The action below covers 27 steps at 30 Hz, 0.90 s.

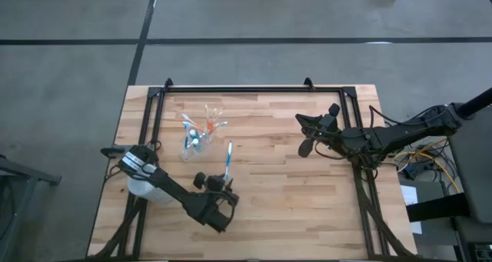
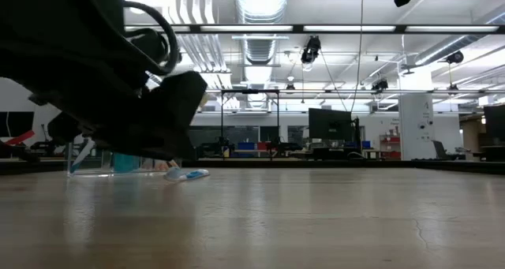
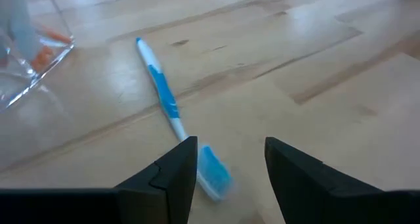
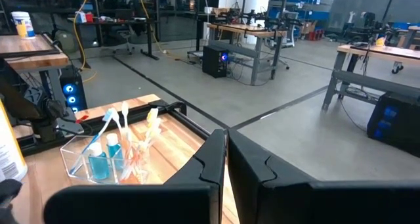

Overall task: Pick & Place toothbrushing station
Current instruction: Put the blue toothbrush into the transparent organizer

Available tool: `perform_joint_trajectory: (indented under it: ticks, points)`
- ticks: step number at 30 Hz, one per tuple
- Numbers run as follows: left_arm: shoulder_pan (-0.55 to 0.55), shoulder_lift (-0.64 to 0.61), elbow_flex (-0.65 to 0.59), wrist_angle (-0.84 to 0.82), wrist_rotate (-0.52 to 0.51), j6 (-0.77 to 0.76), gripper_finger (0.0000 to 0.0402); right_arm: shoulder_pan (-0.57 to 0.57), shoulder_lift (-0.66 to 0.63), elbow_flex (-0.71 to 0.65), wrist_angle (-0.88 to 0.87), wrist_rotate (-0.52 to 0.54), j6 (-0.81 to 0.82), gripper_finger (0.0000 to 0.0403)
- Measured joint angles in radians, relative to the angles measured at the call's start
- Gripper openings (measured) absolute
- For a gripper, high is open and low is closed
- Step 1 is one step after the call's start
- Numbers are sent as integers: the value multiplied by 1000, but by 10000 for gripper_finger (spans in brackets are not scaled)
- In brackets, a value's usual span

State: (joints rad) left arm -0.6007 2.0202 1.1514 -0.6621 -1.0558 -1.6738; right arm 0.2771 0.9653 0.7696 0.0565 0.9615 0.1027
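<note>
I need to grip the toothbrush by its bristle head [image 3: 214, 174] with my left gripper next. That leaves the white-blue toothbrush's handle [image 3: 157, 78] free to slide into the clear organizer.
A white-blue toothbrush [image 3: 164, 100] lies flat on the wooden table, bristle head [image 3: 214, 174] toward my left gripper. My left gripper [image 3: 230, 159] hovers low over that head, open, one finger on each side; I see no touch. In the high view the left gripper [image 1: 223, 187] is just near of the toothbrush [image 1: 228, 160]. The clear box [image 1: 194, 141] stands farther left with several toothbrushes [image 4: 134, 142] and two small blue bottles upright inside. My right gripper [image 1: 307, 136] waits, shut, raised over the table's right half.
A white labelled tub [image 1: 143, 188] stands beside the left arm at the near left. A black frame rail [image 1: 254, 89] runs around the tabletop. Bare wood [image 1: 292, 193] lies between the two arms and toward the near edge.
</note>
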Motion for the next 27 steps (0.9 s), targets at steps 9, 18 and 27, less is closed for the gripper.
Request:
perform_joint_trajectory:
  ticks: [9,18,27]
  points:
    - [32,-1,-11,9,82,-57,183,0,0,0,0,0,0,13]
    - [37,-1,-46,60,121,-62,173,0,0,0,0,0,0,13]
    - [37,-4,-65,88,132,-121,88,0,0,0,0,0,0,13]
